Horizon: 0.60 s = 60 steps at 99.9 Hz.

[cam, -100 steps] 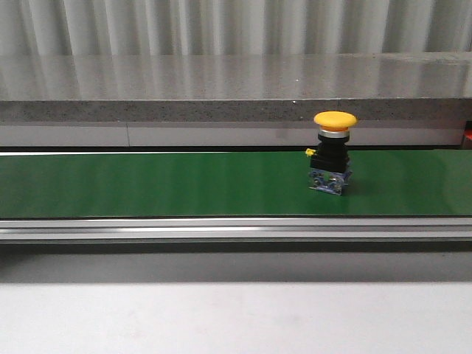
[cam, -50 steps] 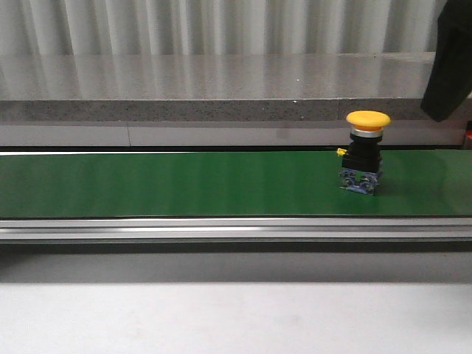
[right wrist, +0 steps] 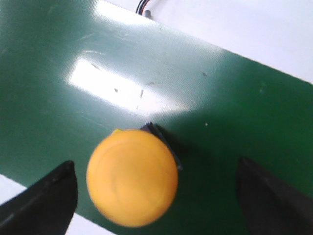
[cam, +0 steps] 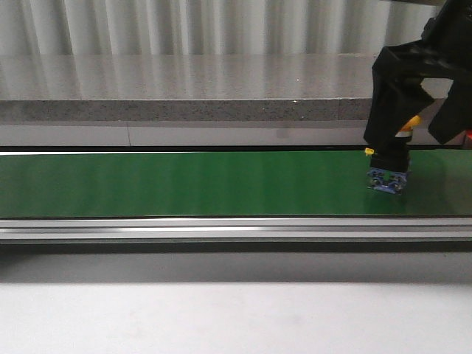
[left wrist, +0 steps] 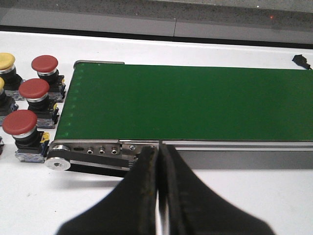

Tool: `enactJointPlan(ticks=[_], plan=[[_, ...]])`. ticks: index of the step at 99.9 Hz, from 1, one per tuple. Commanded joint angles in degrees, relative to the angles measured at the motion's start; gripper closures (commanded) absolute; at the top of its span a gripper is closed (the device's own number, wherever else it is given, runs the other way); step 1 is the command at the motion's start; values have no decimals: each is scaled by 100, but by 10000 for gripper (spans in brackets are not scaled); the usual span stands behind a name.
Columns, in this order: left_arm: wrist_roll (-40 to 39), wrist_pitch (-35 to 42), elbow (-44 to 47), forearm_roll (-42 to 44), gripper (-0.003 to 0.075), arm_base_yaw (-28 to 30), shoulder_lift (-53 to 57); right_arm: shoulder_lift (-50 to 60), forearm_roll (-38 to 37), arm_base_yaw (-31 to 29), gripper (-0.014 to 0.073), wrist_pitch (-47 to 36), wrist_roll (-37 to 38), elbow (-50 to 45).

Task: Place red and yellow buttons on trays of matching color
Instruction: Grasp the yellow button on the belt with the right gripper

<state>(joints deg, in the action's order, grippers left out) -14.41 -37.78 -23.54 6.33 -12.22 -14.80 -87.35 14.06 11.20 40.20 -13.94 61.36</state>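
The yellow cap (cam: pixel 412 124) above the black body (cam: pixel 391 161) has the fingers of my right gripper reaching down around it. My right gripper should close now, and it would hold the yellow button.
A yellow button (cam: pixel 389 177) with a black body stands upright on the green conveyor belt (cam: pixel 184 183), far right. My right gripper (cam: pixel 414 140) hangs over it, open, one finger on each side of the cap and apart from it. From the right wrist, the yellow cap (right wrist: pixel 132 177) lies between the fingers (right wrist: pixel 46 198), nearer one of them. My left gripper (left wrist: pixel 159 191) is shut and empty, near the belt's end roller. Three red buttons (left wrist: pixel 33 89) and two yellow buttons (left wrist: pixel 5 61) stand beside that end. No trays are in view.
The belt's aluminium side rail (cam: pixel 221 230) runs along its front. A grey stone ledge (cam: pixel 184 88) lies behind the belt. A white table surface (left wrist: pixel 244 196) spreads in front of the belt, and a small black connector (left wrist: pixel 301 60) lies on it beyond the belt.
The yellow button has ridden rightward along the belt. My right gripper has come down from the upper right and now straddles the button's cap.
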Motion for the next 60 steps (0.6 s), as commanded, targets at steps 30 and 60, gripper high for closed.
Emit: enactJointPlan(ticks=[30, 60], plan=[[1, 440, -150, -7, 740, -46, -48, 91, 79, -1, 458, -239, -58, 142], [1, 440, -150, -7, 740, -46, -28, 400, 79, -286, 554, 173, 169, 142]])
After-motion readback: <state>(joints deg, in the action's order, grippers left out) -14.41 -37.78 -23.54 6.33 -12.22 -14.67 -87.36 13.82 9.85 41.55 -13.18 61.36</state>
